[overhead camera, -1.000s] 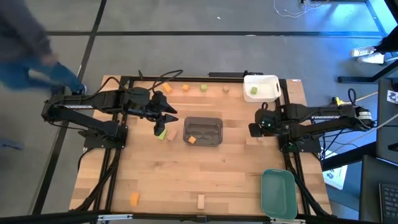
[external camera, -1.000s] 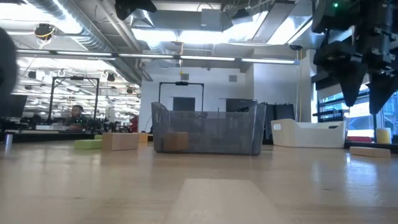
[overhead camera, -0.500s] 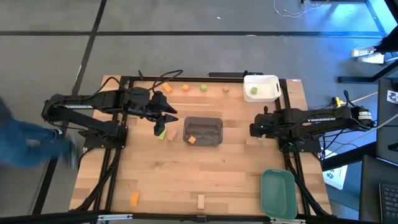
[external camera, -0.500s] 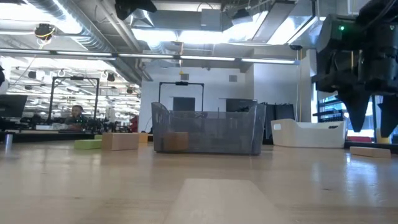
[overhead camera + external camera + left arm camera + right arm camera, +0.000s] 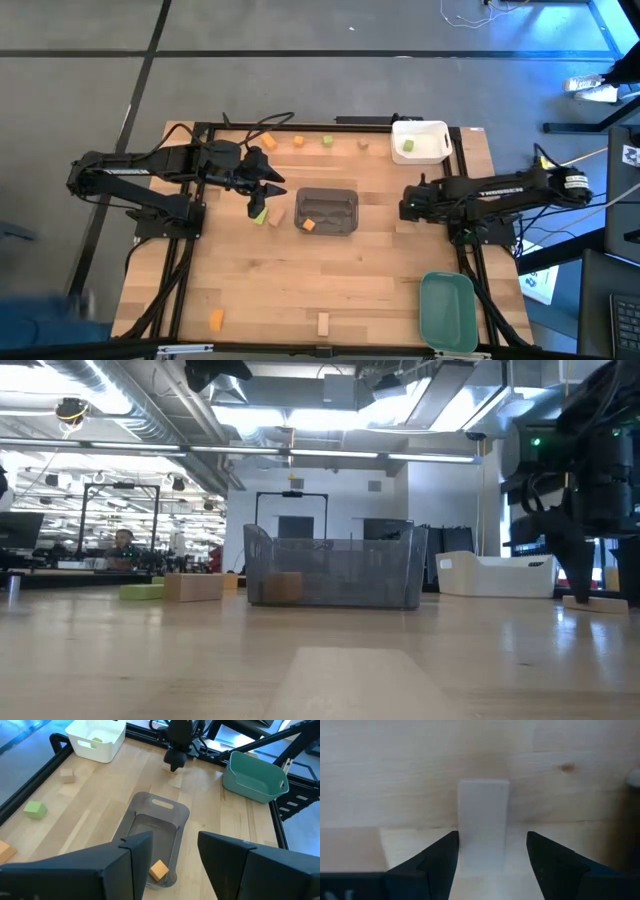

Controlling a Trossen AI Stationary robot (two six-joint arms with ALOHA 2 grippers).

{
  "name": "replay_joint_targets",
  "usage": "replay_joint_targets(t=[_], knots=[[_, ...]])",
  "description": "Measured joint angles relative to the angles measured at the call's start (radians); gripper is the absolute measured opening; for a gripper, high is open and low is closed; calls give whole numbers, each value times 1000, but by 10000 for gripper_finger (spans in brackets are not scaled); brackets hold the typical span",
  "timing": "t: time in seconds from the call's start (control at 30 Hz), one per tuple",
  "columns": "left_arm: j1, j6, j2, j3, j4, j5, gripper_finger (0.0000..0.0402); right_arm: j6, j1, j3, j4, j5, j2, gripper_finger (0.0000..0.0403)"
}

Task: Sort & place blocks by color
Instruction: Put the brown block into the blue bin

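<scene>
I need to grab the tan bar by its long sides with my right gripper next, so that I can sort it into the green tray (image 5: 449, 312).
My right gripper (image 5: 492, 842) is open and points down at the table, right of the grey tray (image 5: 342, 195). A tan bar (image 5: 483, 815) lies flat on the wood between its two fingers, lengthwise along them; the low view shows it (image 5: 597, 603) at the fingertips. My left gripper (image 5: 262, 198) is open and hovers left of the grey tray, above a light green block (image 5: 259, 216) and a tan block (image 5: 277, 215). An orange block (image 5: 159, 869) lies in the grey tray.
A white tray (image 5: 437, 131) with a green block stands at the far right; a green tray (image 5: 447, 310) stands at the near right. Orange, green and tan blocks lie along the far edge (image 5: 327, 141). An orange (image 5: 216, 320) and a tan block (image 5: 322, 322) lie near the front edge.
My right gripper has come down toward the table until its fingers stand around the tan bar, staying open. The left arm has kept still. A person in blue beside the table's left side has moved toward the near end.
</scene>
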Motion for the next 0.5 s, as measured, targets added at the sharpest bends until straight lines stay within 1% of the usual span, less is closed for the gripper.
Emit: replay_joint_targets(t=[0.23,0.3,0.4,0.5], knots=[[0,0,0,0,0,0,151,-1,-8,7,46,2,103,233],[0,0,0,0,0,0,151,-2,-8,8,46,3,114,226],[0,0,0,0,0,0,151,-1,-8,8,47,4,115,198],[0,0,0,0,0,0,151,-11,-8,8,55,8,107,148]])
